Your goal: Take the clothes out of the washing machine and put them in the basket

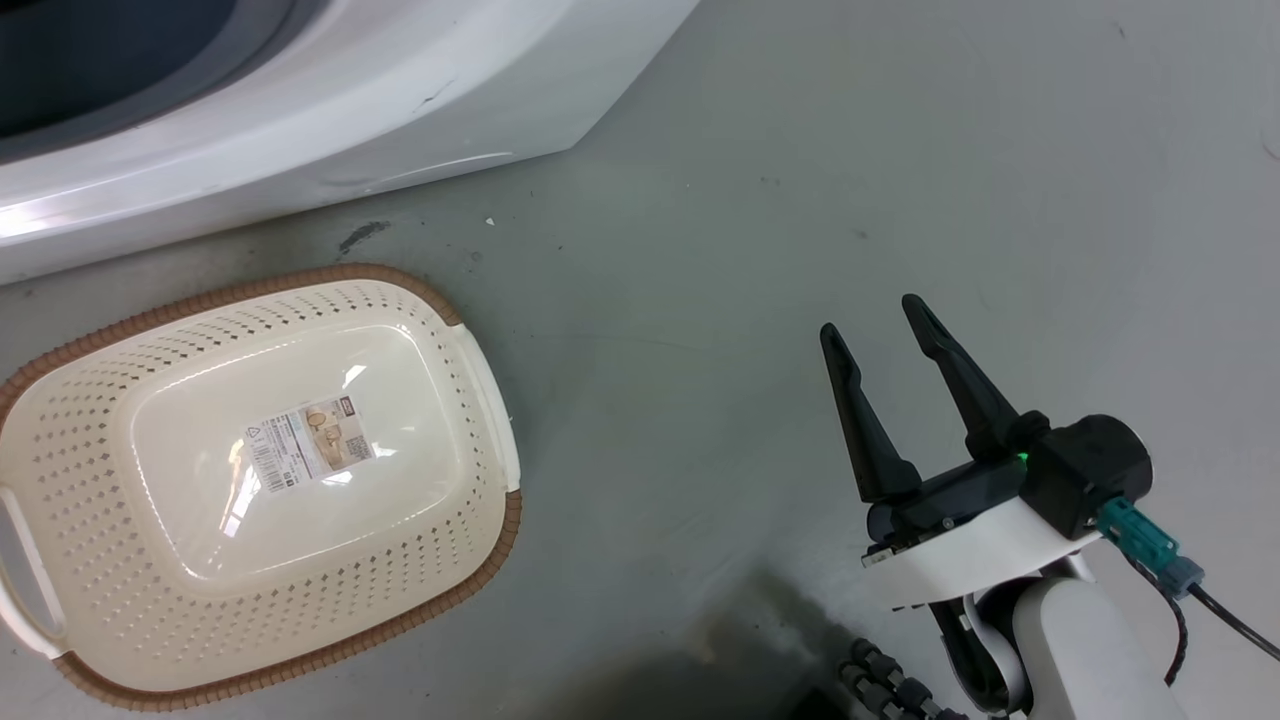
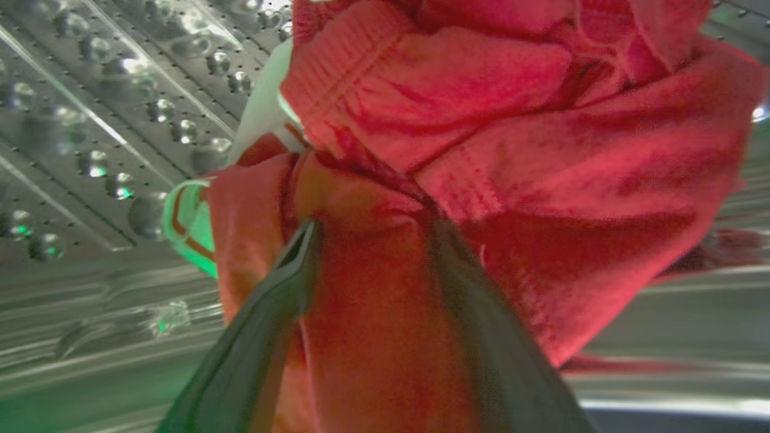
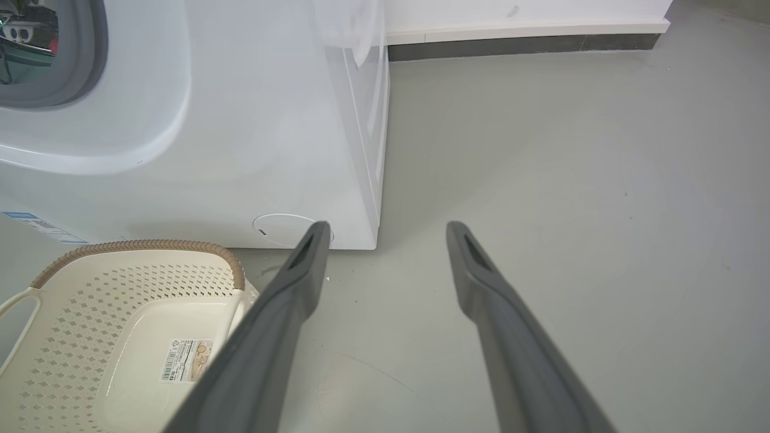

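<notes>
I will grab the red clothes [image 2: 541, 150] with my left gripper next, by the narrow fold standing out in front, because the rest of the clothes is a wide, slack heap.
Inside the perforated steel drum [image 2: 90, 120] of the washing machine [image 1: 300, 100], the red clothes [image 2: 541, 150] are bunched up, with a white-striped trim showing at the left. My left gripper [image 2: 373, 228] is pushed into them. Its fingers stand wide apart, open, with a fold of red fabric between them. The cream basket [image 1: 330, 275] with the brown rim stands on the floor in front of the washing machine [image 3: 271, 120], with nothing in it but a label sticker. To the right of the basket [image 3: 138, 245], my right gripper [image 1: 871, 320] hangs open over bare floor and holds nothing, its fingers spread [image 3: 388, 227].
The grey floor [image 1: 800, 150] stretches to the right of the machine. A white wall with a dark skirting strip [image 3: 523, 42] runs behind it. A dark cable [image 1: 1230, 615] trails from my right wrist.
</notes>
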### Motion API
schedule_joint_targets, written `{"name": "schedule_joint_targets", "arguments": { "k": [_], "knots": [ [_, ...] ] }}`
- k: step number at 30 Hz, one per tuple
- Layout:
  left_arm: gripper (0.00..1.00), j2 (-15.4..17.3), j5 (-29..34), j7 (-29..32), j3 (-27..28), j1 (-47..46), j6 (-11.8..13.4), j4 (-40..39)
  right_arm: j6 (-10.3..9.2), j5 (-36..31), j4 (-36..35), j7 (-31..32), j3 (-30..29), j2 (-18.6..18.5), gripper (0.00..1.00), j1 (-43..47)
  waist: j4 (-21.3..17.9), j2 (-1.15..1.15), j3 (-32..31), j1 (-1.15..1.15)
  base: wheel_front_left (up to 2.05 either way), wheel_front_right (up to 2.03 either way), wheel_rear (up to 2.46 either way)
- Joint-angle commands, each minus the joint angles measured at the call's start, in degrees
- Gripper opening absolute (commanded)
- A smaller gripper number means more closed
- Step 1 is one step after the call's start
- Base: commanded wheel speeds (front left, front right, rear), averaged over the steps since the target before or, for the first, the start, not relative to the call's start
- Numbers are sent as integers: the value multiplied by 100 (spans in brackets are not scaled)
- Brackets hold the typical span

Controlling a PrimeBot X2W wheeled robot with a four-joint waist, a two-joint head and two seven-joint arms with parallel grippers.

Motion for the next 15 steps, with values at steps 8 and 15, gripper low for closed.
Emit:
{"name": "schedule_joint_targets", "arguments": {
  "k": [8, 15],
  "knots": [
    [0, 27, -79, -265, -18, 202, 239, -153, -6, 29, 92, -71, -47, 12, 100, -222, 6, 0, -15, 0, 0, 0, 0],
    [0, -46, -256, -1392, 115, 566, 464, -550, -6, -65, 89, -29, -166, 12, 100, -246, 77, 0, -247, 0, 0, 0, 0]
  ]
}}
